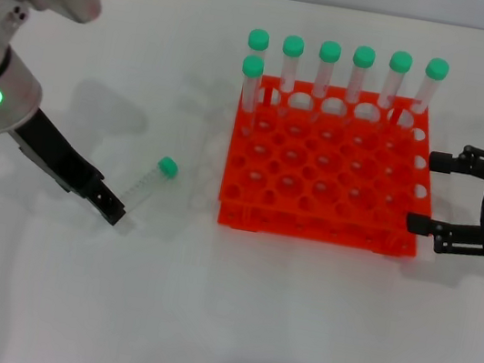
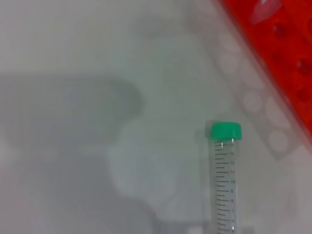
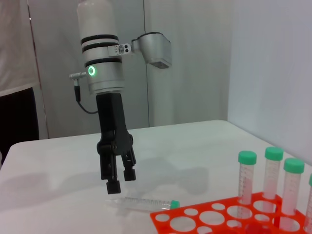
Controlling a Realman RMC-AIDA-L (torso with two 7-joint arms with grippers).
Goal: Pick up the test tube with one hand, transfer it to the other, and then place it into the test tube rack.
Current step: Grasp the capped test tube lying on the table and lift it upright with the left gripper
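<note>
My left gripper needs to go lower first and then close on the test tube's end. Its fingers are above the test tube's bottom end (image 1: 128,201), so they would miss the test tube's end if I closed now.
The test tube (image 1: 149,183) lies flat on the white table, left of the rack, with its green cap (image 1: 167,167) pointing away from me. It also shows in the left wrist view (image 2: 224,185) and in the right wrist view (image 3: 144,202). My left gripper (image 1: 112,208), on the arm with the green ring, hangs open just above the table by the tube's bottom end and holds nothing; the right wrist view shows it too (image 3: 120,180). The orange-red test tube rack (image 1: 325,172) stands at the centre right. My right gripper (image 1: 432,193) is open and empty beside the rack's right edge.
Several green-capped tubes (image 1: 361,74) stand in the rack's back row, and one (image 1: 251,82) stands in the second row at the left. The rack's corner shows in the left wrist view (image 2: 280,44) and the right wrist view (image 3: 204,219).
</note>
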